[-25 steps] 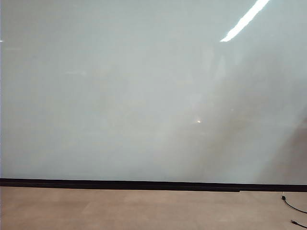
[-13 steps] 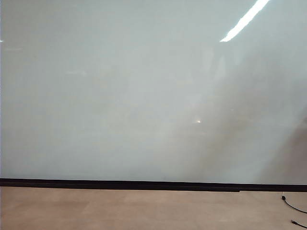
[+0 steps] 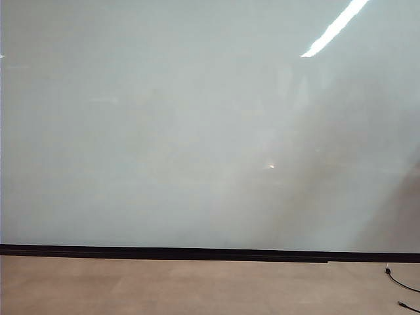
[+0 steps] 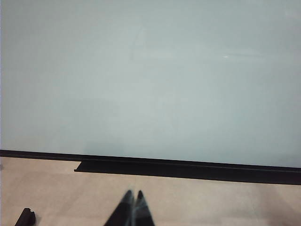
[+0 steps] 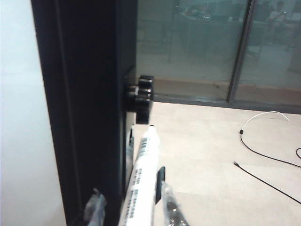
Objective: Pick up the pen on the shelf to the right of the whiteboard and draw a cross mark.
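The pen's writing tip (image 5: pixel 151 128) should stay free to draw the cross mark. My right gripper should next pick up the pen by its printed white body (image 5: pixel 138 192).
The whiteboard (image 3: pixel 197 131) fills the exterior view, with a thin black strip (image 3: pixel 197 252) along its lower edge; no cross mark is in view on it and neither gripper shows there. In the right wrist view the white pen (image 5: pixel 143 183) with black print stands beside the board's black side frame (image 5: pixel 84 103), next to a small black clip (image 5: pixel 161 181); the shelf itself is not clear. My right gripper (image 5: pixel 131 201) is open, a finger on each side of the pen, one still apart from it. My left gripper (image 4: pixel 134 194) is shut and empty above the tan floor, facing the whiteboard (image 4: pixel 150 70).
A black knob (image 5: pixel 140 94) sticks out of the side frame just beyond the pen's tip. Cables (image 5: pixel 263 155) lie on the floor beside it, and a cable end (image 3: pixel 400 282) shows at the lower right of the exterior view. Glass partitions (image 5: pixel 197 47) stand behind.
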